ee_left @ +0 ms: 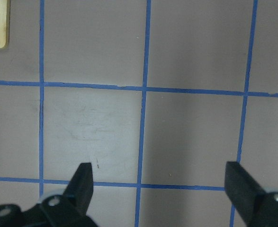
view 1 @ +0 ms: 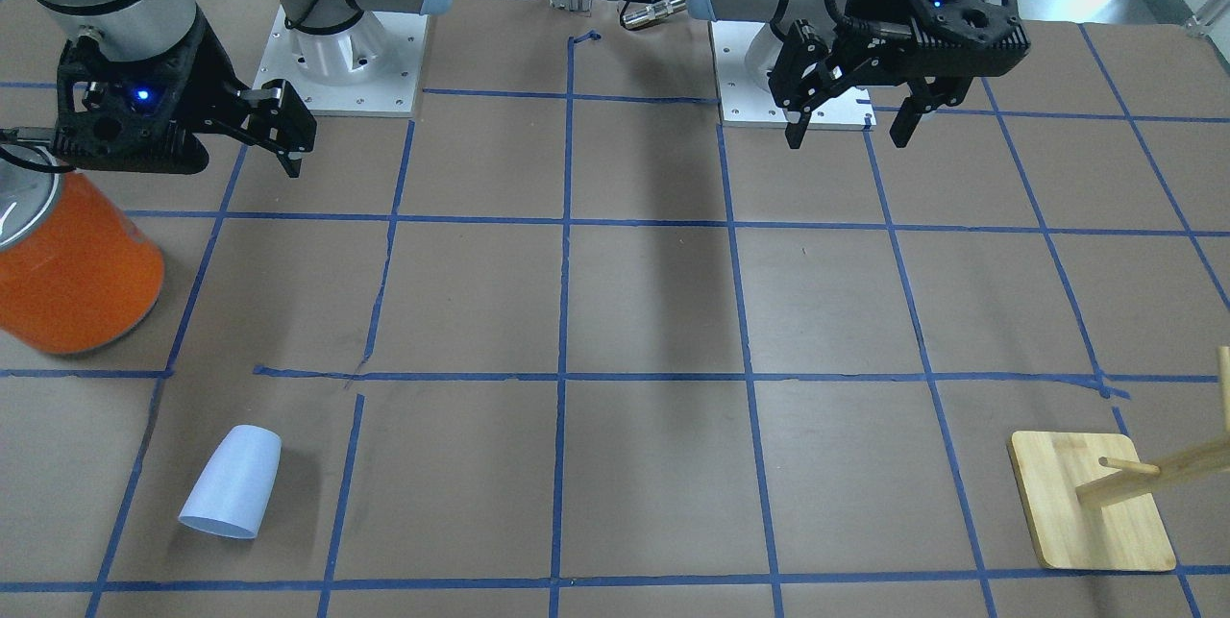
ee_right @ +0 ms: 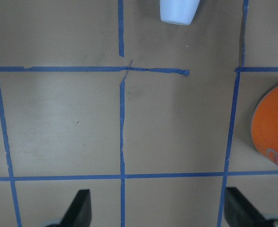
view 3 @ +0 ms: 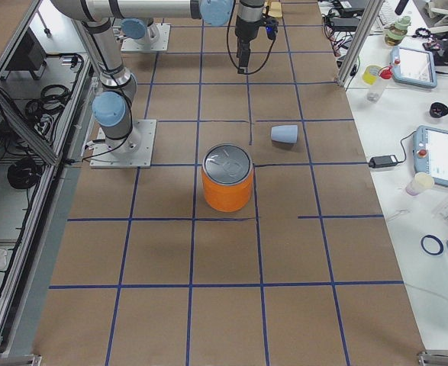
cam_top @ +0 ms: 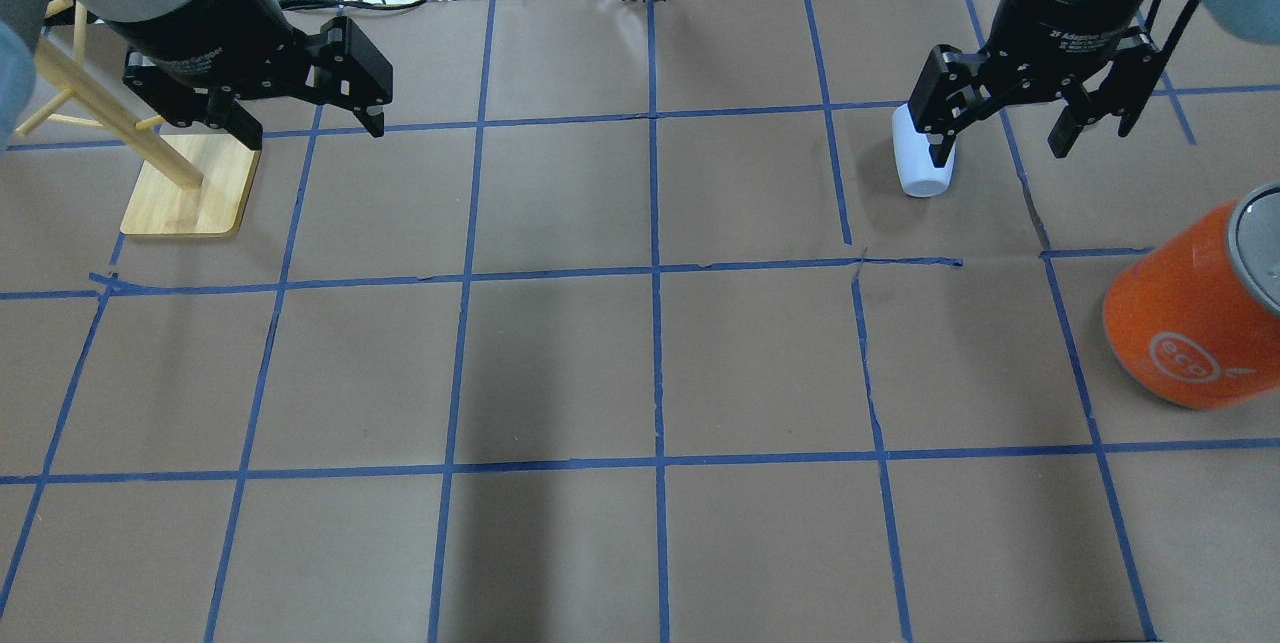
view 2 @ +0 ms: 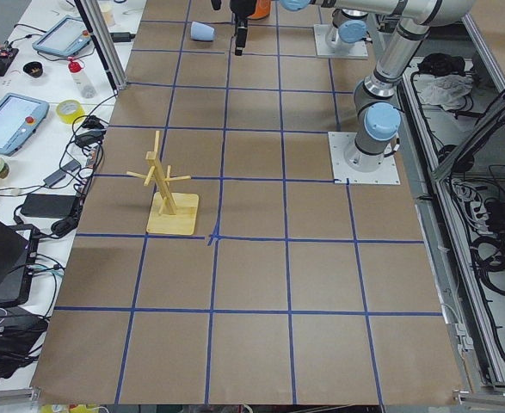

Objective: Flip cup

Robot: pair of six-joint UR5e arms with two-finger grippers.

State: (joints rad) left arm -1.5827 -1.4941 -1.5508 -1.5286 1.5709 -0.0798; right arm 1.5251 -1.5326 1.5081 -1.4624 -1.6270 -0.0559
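Observation:
The pale lavender-blue cup needs to be taken by its sides with my right gripper next, and then my right gripper should flip the cup [view 1: 231, 483] upright.
The pale lavender-blue cup [view 1: 231, 483] appears to lie on its side on the brown paper, near the operators' edge on my right side. It also shows in the overhead view [cam_top: 922, 168], the right wrist view [ee_right: 179, 10] and the exterior right view [view 3: 285, 133]. My right gripper [cam_top: 1000, 151] is open and empty, held high above the table. In the right wrist view [ee_right: 157, 208] the cup is well ahead of it at the top edge. My left gripper [view 1: 850, 123] is open and empty, raised over the table's other half, also seen in the left wrist view [ee_left: 160, 182].
A large orange can [view 1: 77, 272] with a silver top [cam_top: 1190, 323] stands on my right side, close to the right arm. A wooden peg rack on a square base [view 1: 1091, 503] stands at the far left [cam_top: 190, 188]. Blue tape lines grid the table.

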